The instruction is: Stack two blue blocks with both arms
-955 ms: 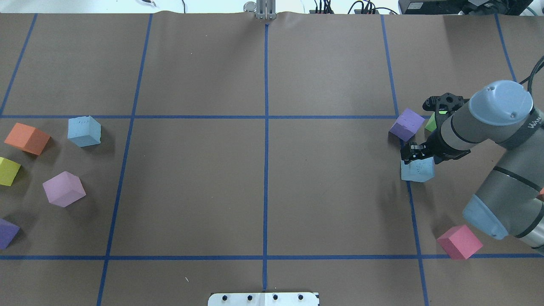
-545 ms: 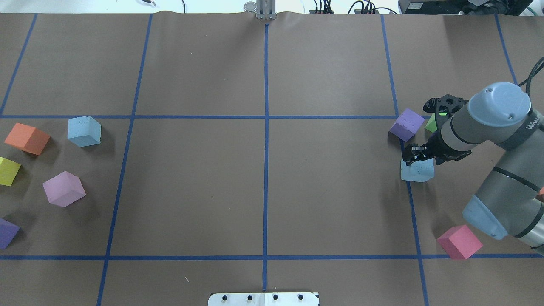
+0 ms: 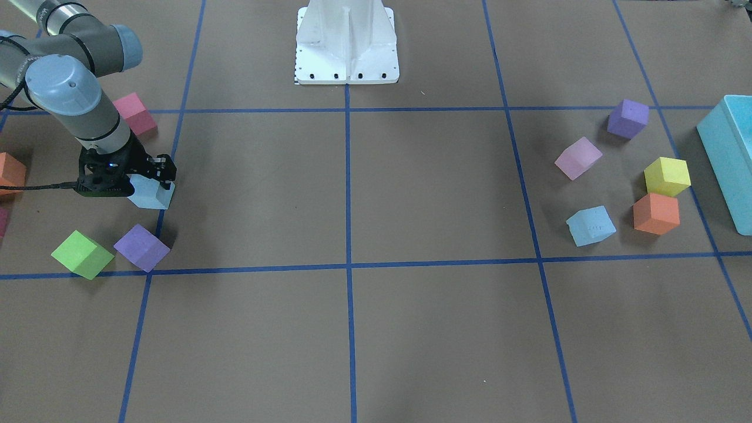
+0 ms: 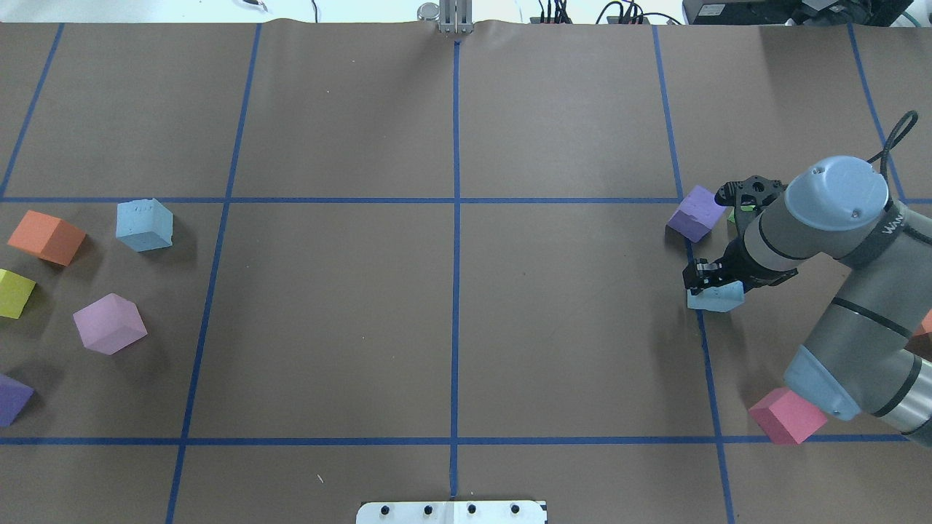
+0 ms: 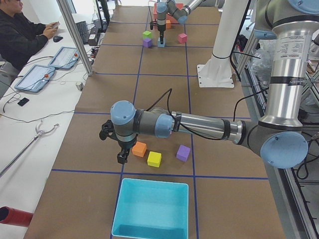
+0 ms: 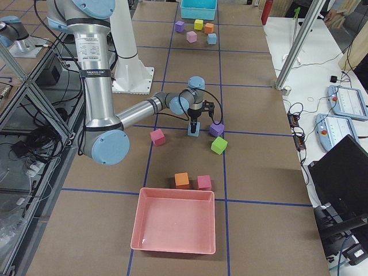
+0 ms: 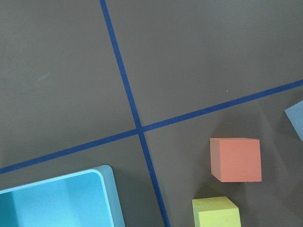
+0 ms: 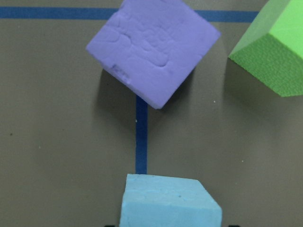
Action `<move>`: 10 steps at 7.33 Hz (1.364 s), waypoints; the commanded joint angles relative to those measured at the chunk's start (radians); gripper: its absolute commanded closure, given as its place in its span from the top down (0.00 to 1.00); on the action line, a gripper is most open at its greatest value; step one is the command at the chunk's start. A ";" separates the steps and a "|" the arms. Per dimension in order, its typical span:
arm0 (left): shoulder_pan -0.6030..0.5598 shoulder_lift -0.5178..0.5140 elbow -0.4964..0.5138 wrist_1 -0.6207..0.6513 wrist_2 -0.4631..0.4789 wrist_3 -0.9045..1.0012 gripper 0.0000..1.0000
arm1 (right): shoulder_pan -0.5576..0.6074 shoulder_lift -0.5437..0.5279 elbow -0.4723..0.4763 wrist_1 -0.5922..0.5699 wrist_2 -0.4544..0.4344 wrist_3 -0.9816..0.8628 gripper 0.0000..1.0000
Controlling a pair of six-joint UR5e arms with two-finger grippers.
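My right gripper is going to grab the pale blue block by its opposite sides next, to start the stack of two blue blocks.
One pale blue block [image 4: 717, 298] sits on a blue tape line at the table's right; it also shows in the front view [image 3: 150, 195] and the right wrist view [image 8: 170, 202]. My right gripper [image 4: 708, 279] is straight over it, open, with a fingertip at each side of the block. The other blue block [image 4: 144, 225] lies free at the far left, also in the front view [image 3: 590, 226]. My left gripper [image 5: 120, 157] shows only in the exterior left view, beside the orange cube [image 5: 139, 149]; I cannot tell whether it is open or shut.
A purple cube [image 4: 697, 212] and a green cube [image 3: 82, 254] lie just beyond the right gripper. A pink cube [image 4: 786, 416] lies by the right arm. Orange [image 4: 46, 237], yellow [image 4: 14, 292] and lilac [image 4: 109, 324] cubes surround the left block. A teal bin [image 3: 728, 158] stands at the left end.
My right gripper has come down over the right blue block and now covers most of its top. The blocks have not moved.
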 commanded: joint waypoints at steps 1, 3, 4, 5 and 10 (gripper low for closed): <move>0.000 0.001 0.000 -0.001 0.000 0.001 1.00 | -0.006 0.001 -0.020 0.038 0.000 -0.007 0.65; 0.000 0.003 0.000 -0.002 0.000 0.001 1.00 | -0.007 0.004 -0.056 0.078 0.001 -0.011 0.56; -0.002 0.003 0.000 -0.004 0.000 0.001 1.00 | -0.007 0.004 -0.048 0.080 0.004 -0.011 0.53; -0.002 0.003 0.000 -0.004 0.000 0.001 1.00 | -0.004 0.004 -0.031 0.080 0.010 -0.011 0.54; -0.002 0.003 -0.003 -0.006 0.000 0.001 1.00 | 0.017 0.132 0.023 -0.047 0.027 -0.005 0.54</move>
